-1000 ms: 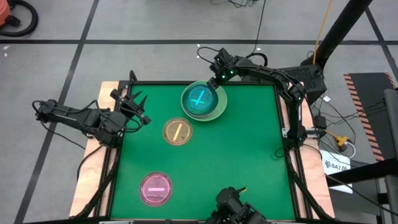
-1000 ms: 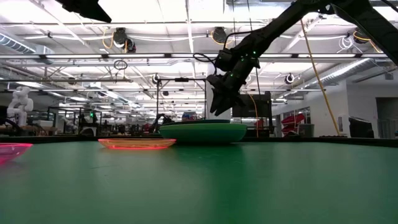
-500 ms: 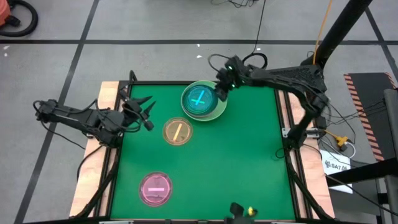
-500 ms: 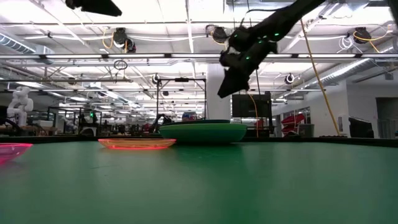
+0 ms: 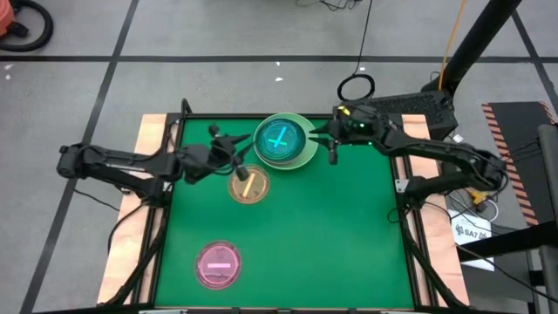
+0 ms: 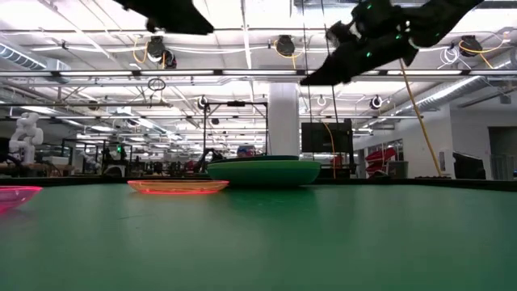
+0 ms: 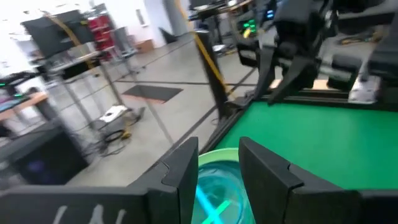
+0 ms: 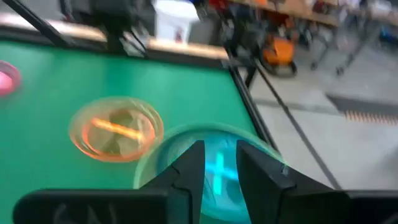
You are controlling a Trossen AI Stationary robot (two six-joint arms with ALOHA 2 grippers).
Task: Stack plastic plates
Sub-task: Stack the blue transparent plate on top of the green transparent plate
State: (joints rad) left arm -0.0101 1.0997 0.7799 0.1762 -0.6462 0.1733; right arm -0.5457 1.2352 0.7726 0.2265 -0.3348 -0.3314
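The magenta plate is next for the stacked plates, so my left gripper will grab the magenta plate by its rim to add it there.
A cyan plate lies inside a large light-green plate near the table's far edge; in the low view the green plate rests on its base. An amber plate lies flat just nearer, and a magenta plate sits toward the near left. My left gripper hovers open, high above the table, between the amber plate and the stack. My right gripper hovers open to the right of the stack, also raised. Each wrist view shows the cyan plate past its open fingers.
Bare green mat fills the table's right half and middle. Wooden borders and a dark frame edge the mat. The right arm shows across the stack in the left wrist view. Workshop racks stand beyond the far edge.
My right gripper has risen from the stack's far-right rim and swung toward the table's right, now well above plate height. My left gripper has moved from the table's left edge toward the amber plate and the stack. The plates have stayed put.
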